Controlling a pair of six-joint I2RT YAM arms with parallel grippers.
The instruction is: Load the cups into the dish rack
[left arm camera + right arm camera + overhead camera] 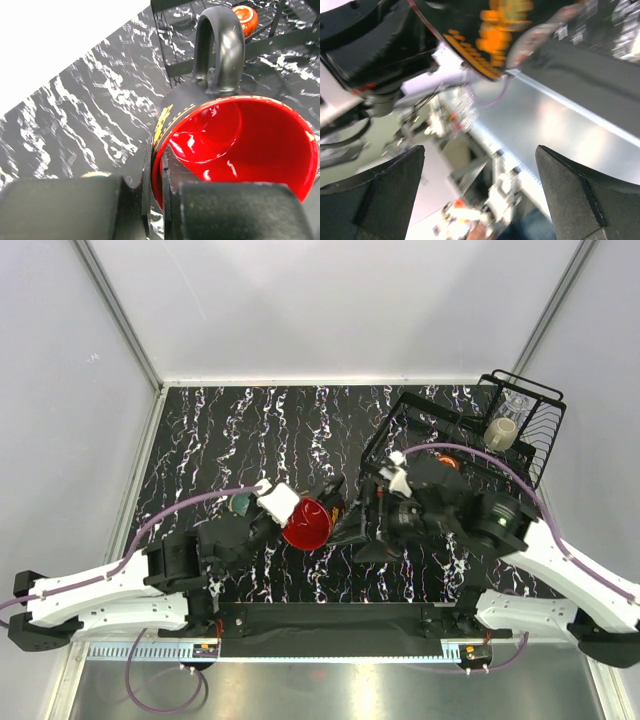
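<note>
The mug needs to go upside down into the dish rack point(548, 435). My right gripper will grab the mug by its handle next, so the mug's rim stays free for that.
The large dark mug with the red inside point(307, 523) hangs tilted over the middle of the table. My left gripper point(284, 514) is shut on its rim, one finger inside and one outside point(160, 175). The mug point(240, 135) has its handle pointing up in the left wrist view. My right gripper point(350, 530) stands open just right of the mug, and its wrist view is blurred, with the mug's dark patterned wall point(490, 35) above the wide-apart jaws point(480, 150). The black wire dish rack point(548, 435) at the far right holds a beige mug point(503, 432), a clear glass point(516, 400) and a small orange mug point(245, 17).
A teal-green mug point(240, 503) peeks out from under my left wrist. The table top point(230, 430) is black marble-patterned, walled in white on three sides. A metal rail point(330, 650) runs along the near edge between the arm bases.
</note>
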